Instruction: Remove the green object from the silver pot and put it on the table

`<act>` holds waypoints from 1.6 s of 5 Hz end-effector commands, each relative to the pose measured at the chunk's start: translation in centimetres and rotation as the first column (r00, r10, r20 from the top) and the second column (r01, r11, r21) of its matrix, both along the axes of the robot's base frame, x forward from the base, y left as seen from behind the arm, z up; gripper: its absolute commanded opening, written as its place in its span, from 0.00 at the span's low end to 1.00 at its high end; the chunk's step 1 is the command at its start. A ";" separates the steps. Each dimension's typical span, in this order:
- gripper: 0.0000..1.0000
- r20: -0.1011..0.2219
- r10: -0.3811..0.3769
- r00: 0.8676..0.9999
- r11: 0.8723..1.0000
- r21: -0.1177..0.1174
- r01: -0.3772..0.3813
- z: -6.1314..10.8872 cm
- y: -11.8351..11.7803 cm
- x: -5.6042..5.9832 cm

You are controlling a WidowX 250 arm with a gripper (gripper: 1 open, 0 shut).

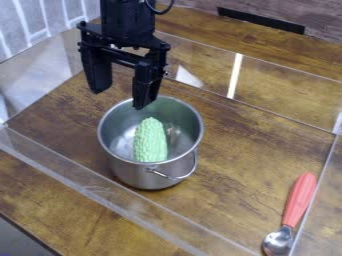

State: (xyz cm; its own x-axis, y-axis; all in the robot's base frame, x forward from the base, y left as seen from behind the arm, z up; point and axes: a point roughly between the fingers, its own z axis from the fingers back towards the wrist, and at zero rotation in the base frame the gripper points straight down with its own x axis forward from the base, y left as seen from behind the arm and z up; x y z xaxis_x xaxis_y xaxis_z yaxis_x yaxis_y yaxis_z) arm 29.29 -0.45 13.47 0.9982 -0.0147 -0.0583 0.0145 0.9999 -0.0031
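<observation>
My gripper is going to grip the green object by its bumpy body (151, 140) next, to lift it out of the silver pot (120, 165) and onto the table.
A light green, bumpy oblong object (151, 140) lies inside the silver pot (120, 165), which stands on the dark wooden table (254, 135) near its front left. My black gripper (120, 93) hangs just above the pot's back rim, pointing down. Its two fingers (96, 72) stand wide apart, open, with nothing between them. The right finger's tip reaches down to about the pot's back rim, close to the green object's far end, and I cannot tell whether it touches.
A spoon with a red handle (295, 210) lies on the table at the front right. Clear acrylic walls (160, 205) edge the table along the front, left and right sides.
</observation>
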 end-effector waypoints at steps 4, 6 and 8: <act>1.00 0.061 0.011 0.998 1.000 -0.026 -0.010 -5.6 -3.1 1.2; 1.00 0.099 0.107 0.989 0.994 -0.021 -0.106 -7.4 -0.9 1.5; 1.00 0.127 0.179 0.976 0.984 -0.035 -0.176 -9.3 0.4 1.9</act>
State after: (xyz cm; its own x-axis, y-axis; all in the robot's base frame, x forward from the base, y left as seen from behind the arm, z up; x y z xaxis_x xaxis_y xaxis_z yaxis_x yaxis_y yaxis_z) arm 30.42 -0.57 2.91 0.9892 0.1448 0.0220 -0.1441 0.9891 -0.0307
